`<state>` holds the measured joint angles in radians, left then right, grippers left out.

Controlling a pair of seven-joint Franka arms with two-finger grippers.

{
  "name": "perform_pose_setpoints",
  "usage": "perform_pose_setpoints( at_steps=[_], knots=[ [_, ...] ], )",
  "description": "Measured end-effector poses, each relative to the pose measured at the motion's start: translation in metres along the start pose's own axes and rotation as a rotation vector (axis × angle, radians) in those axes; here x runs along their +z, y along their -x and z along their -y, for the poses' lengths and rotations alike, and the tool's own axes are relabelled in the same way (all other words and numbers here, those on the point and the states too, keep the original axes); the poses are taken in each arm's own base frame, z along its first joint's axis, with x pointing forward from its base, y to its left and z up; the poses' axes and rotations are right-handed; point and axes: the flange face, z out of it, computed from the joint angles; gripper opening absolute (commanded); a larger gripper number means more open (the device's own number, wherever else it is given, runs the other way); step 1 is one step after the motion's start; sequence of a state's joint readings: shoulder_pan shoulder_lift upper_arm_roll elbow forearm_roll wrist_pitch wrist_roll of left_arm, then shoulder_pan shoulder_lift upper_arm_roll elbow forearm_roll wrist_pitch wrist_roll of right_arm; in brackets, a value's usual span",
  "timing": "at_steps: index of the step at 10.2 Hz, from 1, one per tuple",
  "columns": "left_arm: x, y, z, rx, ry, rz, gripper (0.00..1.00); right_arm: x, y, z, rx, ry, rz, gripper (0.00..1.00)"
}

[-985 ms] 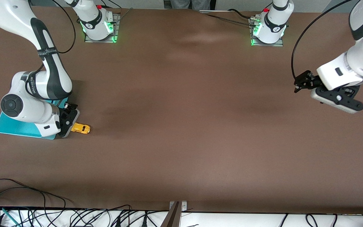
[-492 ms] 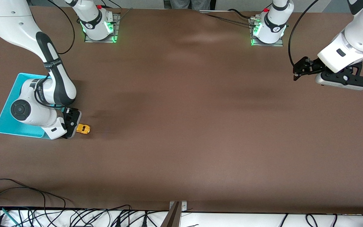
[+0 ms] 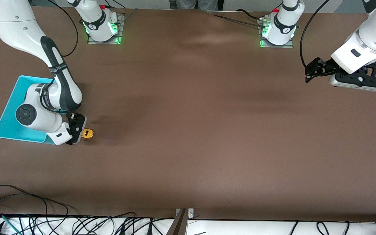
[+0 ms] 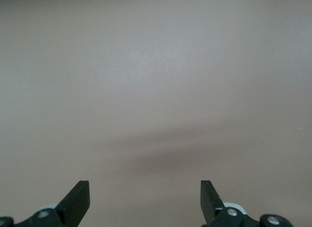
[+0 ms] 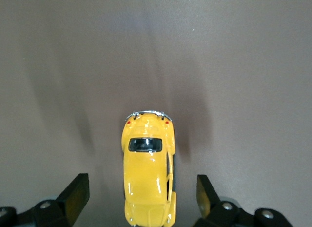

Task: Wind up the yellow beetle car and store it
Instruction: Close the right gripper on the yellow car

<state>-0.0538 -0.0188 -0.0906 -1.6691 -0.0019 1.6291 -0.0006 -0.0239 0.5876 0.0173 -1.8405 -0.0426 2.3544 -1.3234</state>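
My fingers reach down near the table either side of the yellow beetle car point(image 3: 88, 133), so closing now would catch it. It is time for my right gripper to close.
The yellow beetle car point(image 3: 88, 133) stands on the brown table just off the teal tray point(image 3: 7, 122), toward the right arm's end. My right gripper point(image 3: 81, 133) is down at the car and open. In the right wrist view the car point(image 5: 147, 178) lies lengthwise between the two dark fingers point(image 5: 77, 190), with a gap on each side and no contact. Part of the car is hidden under the hand in the front view. My left gripper point(image 3: 308, 74) hangs open and empty over bare table at the left arm's end; the left wrist view shows only tabletop between its fingertips point(image 4: 145, 195).
The right arm's wrist and forearm point(image 3: 41, 111) lie over part of the teal tray. Both arm bases point(image 3: 101, 24) stand along the table edge farthest from the front camera. Cables point(image 3: 77, 223) run along the edge nearest it.
My right gripper has slid along the car, covering more of it, and its wrist has shifted off part of the tray. My left arm has lifted and drawn back toward its base.
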Motion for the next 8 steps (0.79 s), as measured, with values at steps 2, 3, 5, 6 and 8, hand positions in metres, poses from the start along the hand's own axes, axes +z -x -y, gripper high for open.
perform_pose_setpoints(
  at_steps=[2,3,5,6,8],
  knots=[
    [0.004,-0.002,0.007,-0.016,0.005,0.008,1.00,0.006,0.000,0.002,-0.003,0.012,-0.004,0.30],
    [0.006,-0.004,0.010,-0.022,0.006,0.009,1.00,0.007,0.000,0.003,-0.004,0.012,-0.004,0.05],
    [0.005,-0.007,0.012,-0.049,0.008,0.005,1.00,0.006,0.000,0.003,-0.004,0.014,-0.004,0.00],
    [0.004,-0.007,0.012,-0.063,0.008,0.001,1.00,0.004,0.000,0.002,-0.004,0.019,-0.005,0.00],
    [0.003,-0.007,0.012,-0.078,0.008,-0.001,1.00,-0.007,-0.001,-0.002,-0.004,0.045,-0.011,0.00]
  ],
)
